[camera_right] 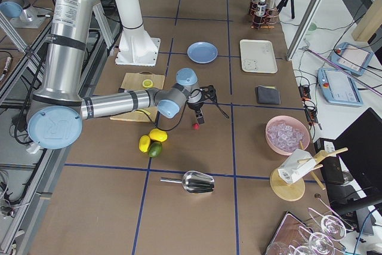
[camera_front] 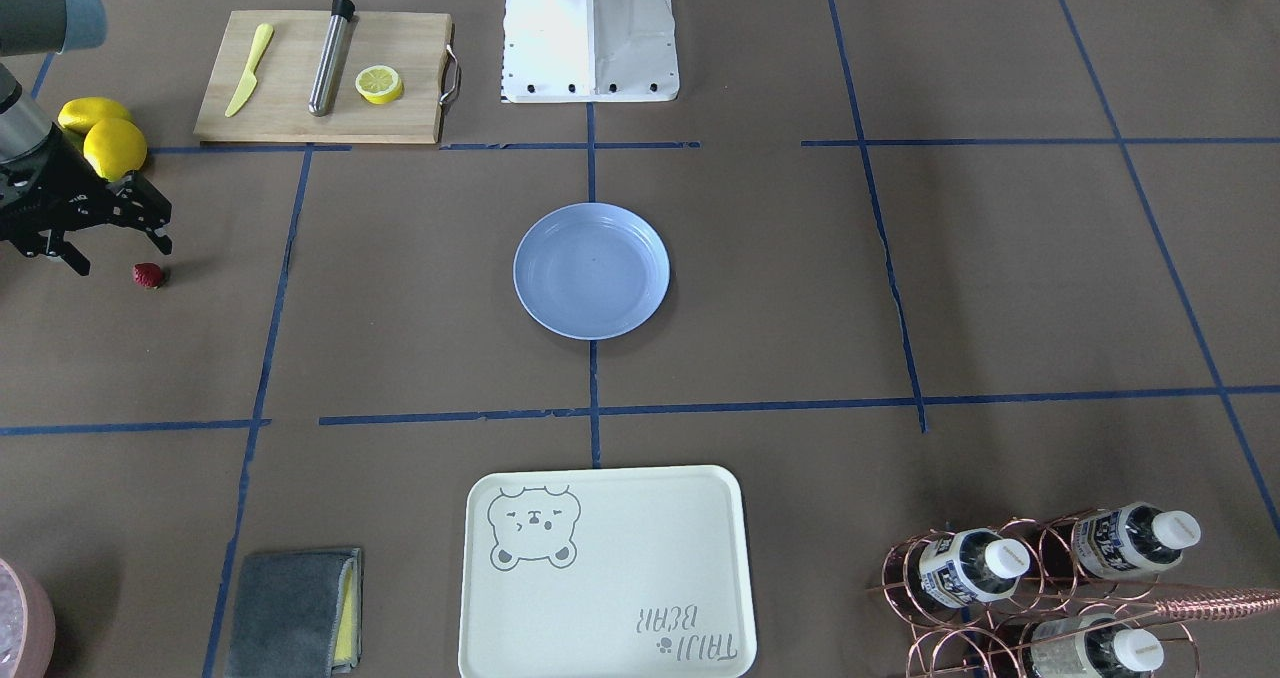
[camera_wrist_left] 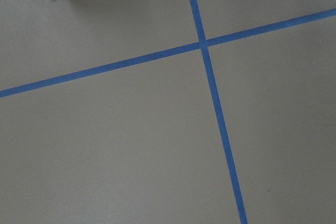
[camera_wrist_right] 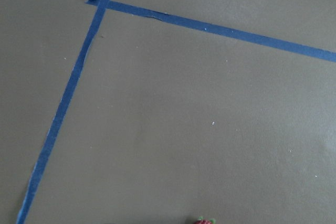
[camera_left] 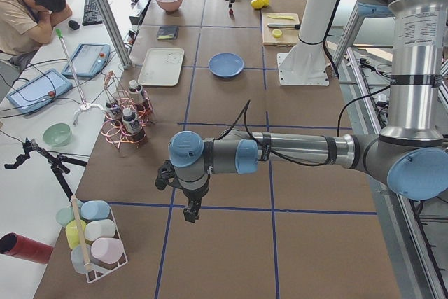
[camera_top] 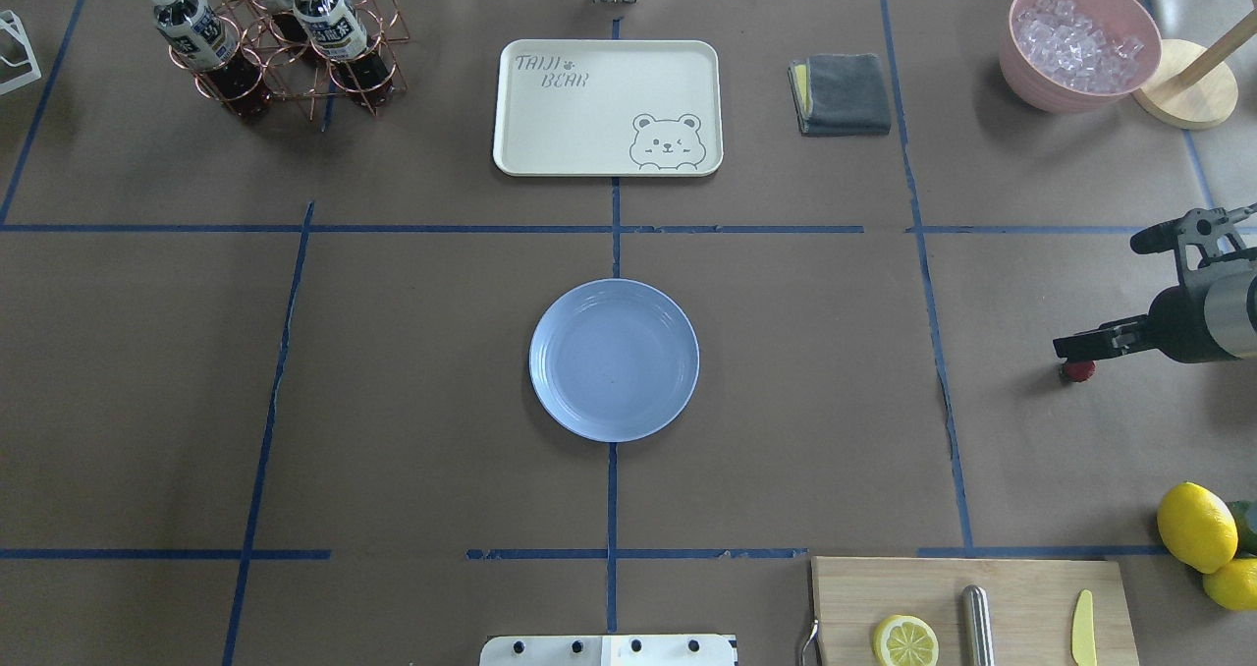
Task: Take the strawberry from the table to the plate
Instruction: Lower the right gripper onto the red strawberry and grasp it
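Note:
I will move the strawberry onto the plate [camera_front: 591,270], so next I will use my right gripper to grab the strawberry by its plump red body [camera_front: 148,276].
The strawberry [camera_front: 149,276] is a tiny dark-red berry lying on the brown table [camera_front: 420,288], far out on my right side. My right gripper [camera_front: 120,256] hovers open just beside it, one fingertip [camera_top: 1065,344] almost over the strawberry [camera_top: 1077,370], and it holds nothing. Only the berry's top [camera_wrist_right: 206,221] shows at the bottom edge of the right wrist view. The light-blue plate [camera_top: 550,391] sits empty at the table's centre. My left gripper [camera_left: 185,204] hangs open over bare table far from both.
A cutting board [camera_front: 400,108] with a lemon half [camera_front: 379,84], yellow knife and metal rod lies near the robot's base [camera_front: 590,28]. Whole lemons [camera_front: 112,146] sit behind the right gripper. Across the table are a bear tray [camera_top: 550,145], grey cloth [camera_top: 843,93], ice bowl [camera_top: 1026,82] and bottle rack [camera_top: 275,32].

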Robot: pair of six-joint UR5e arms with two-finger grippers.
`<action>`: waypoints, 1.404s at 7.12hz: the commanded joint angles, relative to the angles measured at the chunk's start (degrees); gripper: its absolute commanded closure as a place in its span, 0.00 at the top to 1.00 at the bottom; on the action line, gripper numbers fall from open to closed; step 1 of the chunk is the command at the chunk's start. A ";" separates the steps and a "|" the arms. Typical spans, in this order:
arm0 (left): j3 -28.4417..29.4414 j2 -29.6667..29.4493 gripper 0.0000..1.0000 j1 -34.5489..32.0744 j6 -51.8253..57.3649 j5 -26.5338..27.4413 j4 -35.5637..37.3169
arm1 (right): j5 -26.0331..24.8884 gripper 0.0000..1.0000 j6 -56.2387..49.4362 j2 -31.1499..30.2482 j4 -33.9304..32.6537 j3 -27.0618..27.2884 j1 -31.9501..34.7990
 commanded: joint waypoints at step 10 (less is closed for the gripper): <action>-0.31 0.15 1.00 -0.01 0.10 -0.13 -0.12 | 2.39 0.00 5.16 5.25 -3.27 3.74 -3.78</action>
